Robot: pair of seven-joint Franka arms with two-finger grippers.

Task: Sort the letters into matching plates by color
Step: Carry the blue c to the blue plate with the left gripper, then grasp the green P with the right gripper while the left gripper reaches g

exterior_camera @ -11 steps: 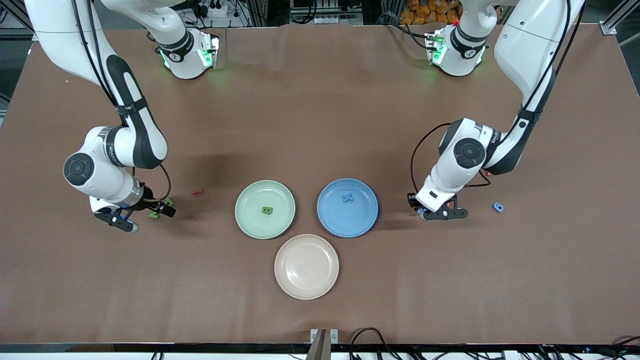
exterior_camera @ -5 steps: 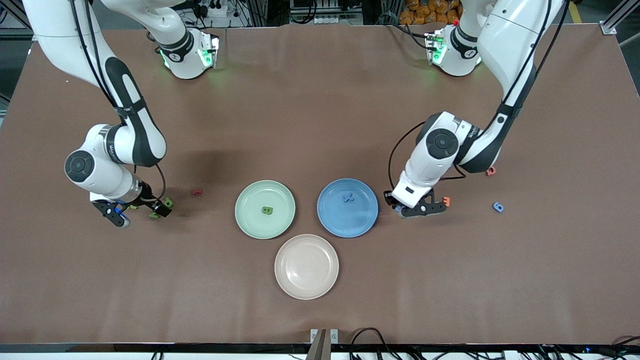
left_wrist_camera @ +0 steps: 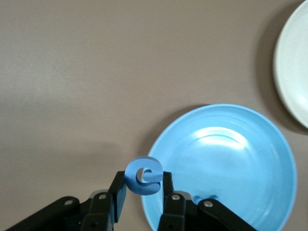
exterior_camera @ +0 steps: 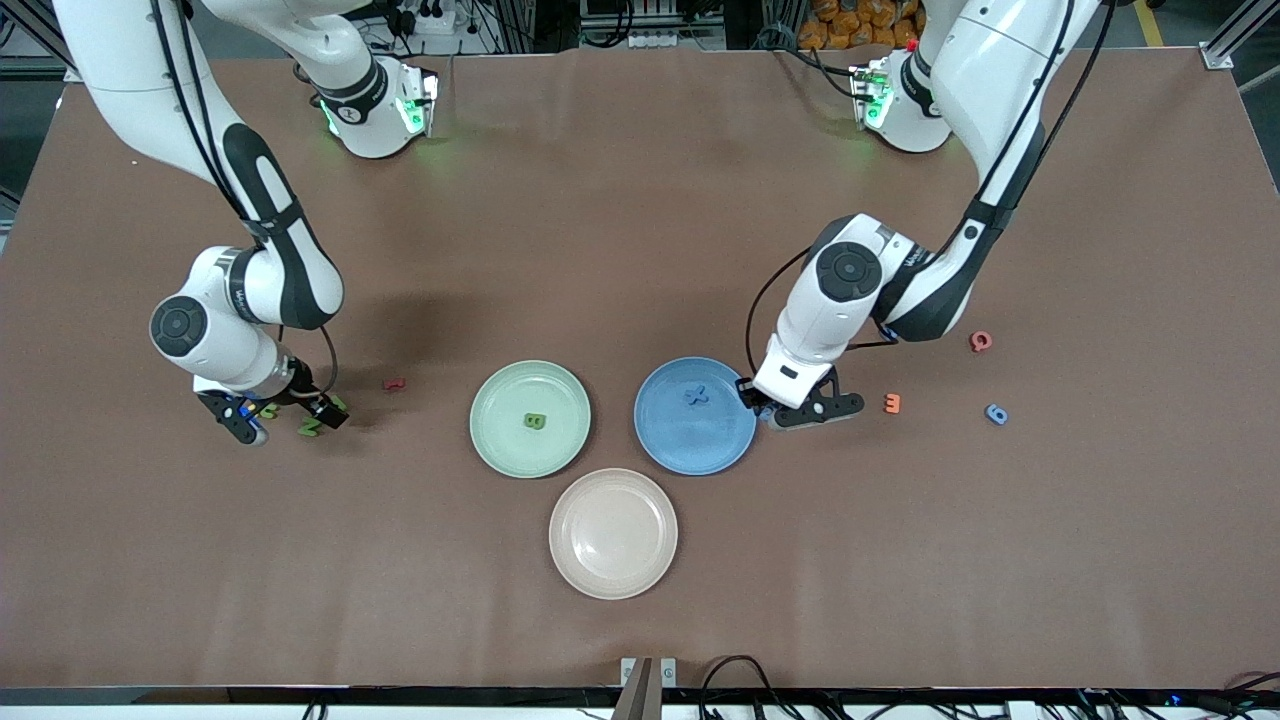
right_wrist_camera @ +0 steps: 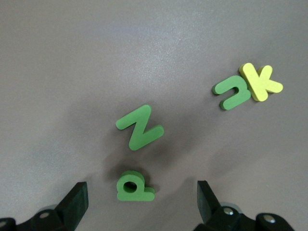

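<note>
The blue letter e [left_wrist_camera: 144, 174] is held over the blue plate's rim [left_wrist_camera: 159, 144], so my left gripper needs to move it farther in before letting go.
My left gripper [left_wrist_camera: 143, 186] is shut on a blue letter e [left_wrist_camera: 143, 175] and hangs over the rim of the blue plate [left_wrist_camera: 231, 183]. In the front view the left gripper [exterior_camera: 797, 406] sits at that blue plate's [exterior_camera: 690, 447] edge toward the left arm's end; a blue X [exterior_camera: 696, 395] lies in the plate. My right gripper [right_wrist_camera: 141, 192] is open, low over a green P [right_wrist_camera: 132, 186], with a green N [right_wrist_camera: 140, 127] beside it. The pale green plate [exterior_camera: 492, 440] holds one green letter [exterior_camera: 536, 421].
A beige plate [exterior_camera: 613, 533] lies nearest the front camera. A curved green letter [right_wrist_camera: 231, 91] touches a yellow K [right_wrist_camera: 261, 83]. A small red letter [exterior_camera: 394, 383] lies near the right gripper [exterior_camera: 285, 418]. Orange [exterior_camera: 892, 403], red [exterior_camera: 981, 341] and blue [exterior_camera: 996, 413] letters lie toward the left arm's end.
The left arm has carried the blue letter toward the blue plate, uncovering the orange and red letters. The right gripper has shifted slightly over the green letters, still open.
</note>
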